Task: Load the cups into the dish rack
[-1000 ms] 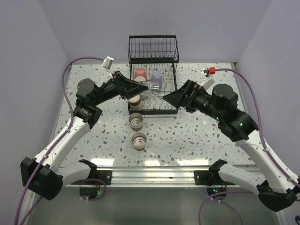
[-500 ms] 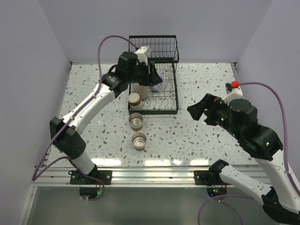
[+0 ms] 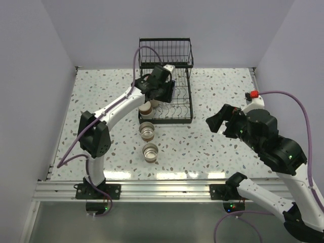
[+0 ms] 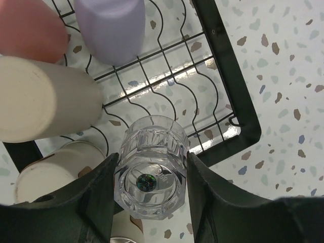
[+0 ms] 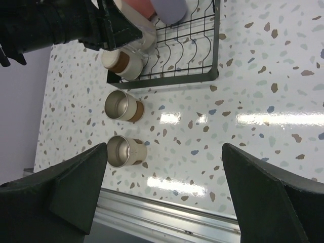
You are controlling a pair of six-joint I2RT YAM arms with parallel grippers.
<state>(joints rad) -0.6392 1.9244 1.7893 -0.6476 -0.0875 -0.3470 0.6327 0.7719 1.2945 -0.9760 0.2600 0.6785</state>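
Observation:
My left gripper still hangs above the rack's wires beside the brown cup, and opening now would drop the clear cup, so lowering the clear cup point(image 4: 151, 174) comes first, then opening.
My left gripper point(image 4: 152, 163) is shut on the clear cup point(image 4: 151, 174), held over the front part of the black wire dish rack point(image 4: 228, 81). Inside the rack lie a lavender cup point(image 4: 110, 28), a coral-pink cup point(image 4: 30, 28) and a beige cup point(image 4: 43, 104). A brown cup point(image 3: 146, 108) stands against the rack's point(image 3: 166, 120) front left corner, under the left gripper point(image 3: 164, 93). Two more brown cups point(image 3: 147, 130) point(image 3: 150, 152) with shiny insides lie on the table in front. My right gripper point(image 3: 218, 117) hangs open and empty to the right of the rack.
The rack's upright basket section point(image 3: 166, 53) stands at the back against the wall. In the right wrist view the two brown cups point(image 5: 123, 106) point(image 5: 125, 151) lie near the table's metal front rail point(image 5: 167, 217). Speckled tabletop point(image 5: 263, 101) spreads to the right of the rack.
The left arm has lowered and now reaches down over the rack's front with the clear cup still held. The right gripper has drawn back from the rack toward the right.

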